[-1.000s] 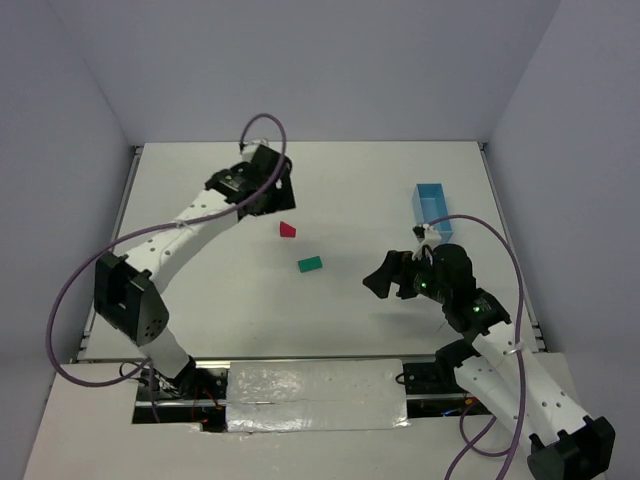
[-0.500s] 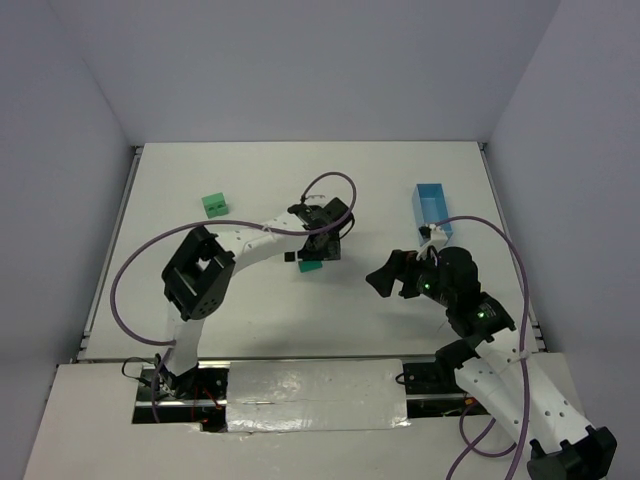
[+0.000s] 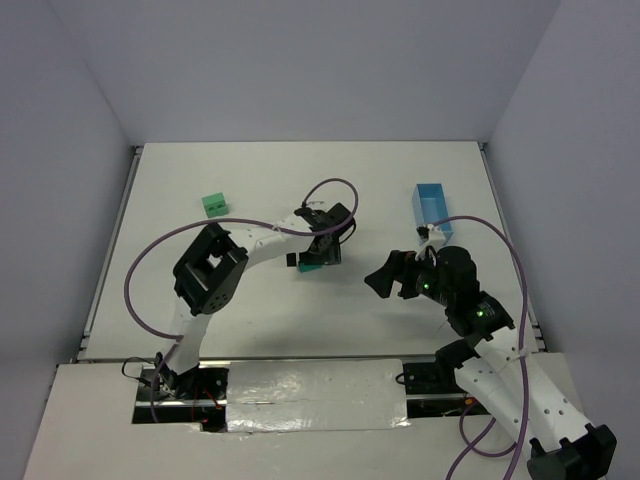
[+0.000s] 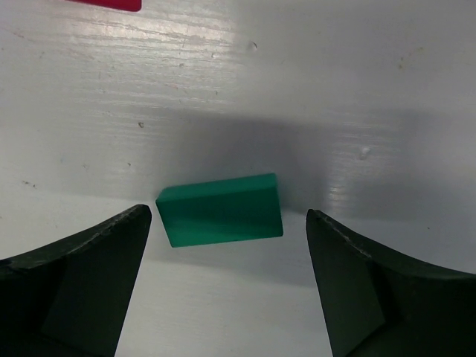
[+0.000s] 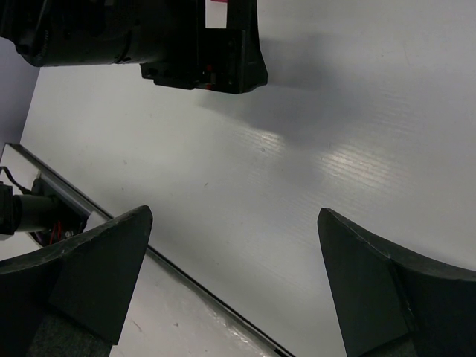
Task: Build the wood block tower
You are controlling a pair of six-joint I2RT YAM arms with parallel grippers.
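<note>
My left gripper closes next, since the block's short ends lie between my fingers, and this would catch the block.
A small green rectangular block (image 4: 221,210) lies flat on the white table, between the fingertips of my left gripper (image 4: 227,220), which is open and clear of it on both sides. From above, this gripper (image 3: 316,250) covers most of that block (image 3: 309,267). A sliver of the red roof-shaped block (image 4: 104,4) shows just beyond it; in the top view the gripper hides it. Another green block piece (image 3: 214,205) stands at the back left. My right gripper (image 3: 385,278) hovers open to the right, holding nothing (image 5: 234,216).
A light-blue oblong tray (image 3: 432,203) sits at the back right, near the right arm. The left arm's cable loops above its wrist (image 3: 330,190). The left gripper's black body (image 5: 201,44) fills the top of the right wrist view. The table's near edge (image 5: 186,282) runs under the right fingers.
The left arm swung from the back left to the table's middle, down over the green rectangular block, uncovering the green piece at the back left. The right arm barely moved.
</note>
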